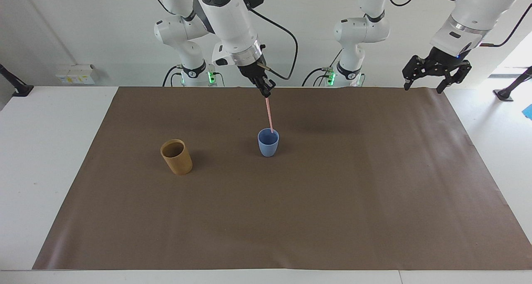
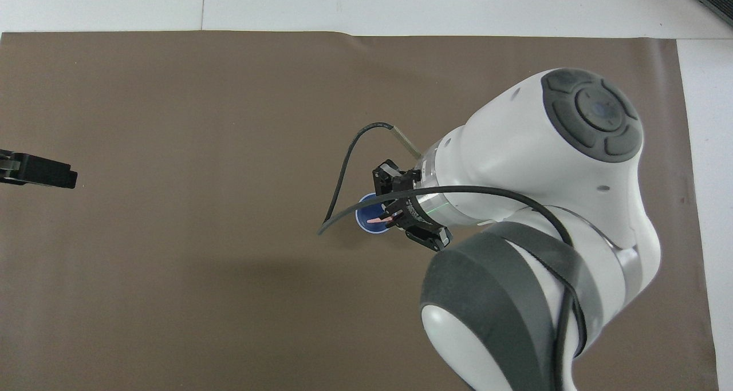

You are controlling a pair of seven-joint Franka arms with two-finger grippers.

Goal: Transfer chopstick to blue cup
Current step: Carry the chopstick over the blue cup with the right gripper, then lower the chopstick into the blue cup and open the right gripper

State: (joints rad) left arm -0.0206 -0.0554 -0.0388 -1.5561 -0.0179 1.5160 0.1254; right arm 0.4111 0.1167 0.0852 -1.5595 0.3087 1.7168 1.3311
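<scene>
The chopstick's lower end (image 2: pixel 371 220) is still high at the blue cup's opening (image 2: pixel 367 214). My right gripper should lower the chopstick farther in before it lets go.
The light-blue cup (image 1: pixel 268 144) stands upright at the middle of the brown mat, partly covered by the arm in the overhead view (image 2: pixel 363 222). My right gripper (image 1: pixel 266 93) hangs above it, shut on the top end of the pale-pink chopstick (image 1: pixel 269 114). The stick points almost straight down, tilted slightly. Its lower end reaches the cup's mouth at the rim nearer the robots. In the overhead view the chopstick (image 2: pixel 378 220) lies over the cup's opening, under the right gripper (image 2: pixel 391 216). My left gripper (image 1: pixel 423 87) waits open and empty in the air over the mat, about midway along the left arm's end.
A taller tan-brown cylindrical cup (image 1: pixel 176 157) stands upright on the mat (image 1: pixel 332 213) toward the right arm's end, slightly farther from the robots than the blue cup. The left gripper's tip (image 2: pixel 40 172) shows at the overhead view's edge.
</scene>
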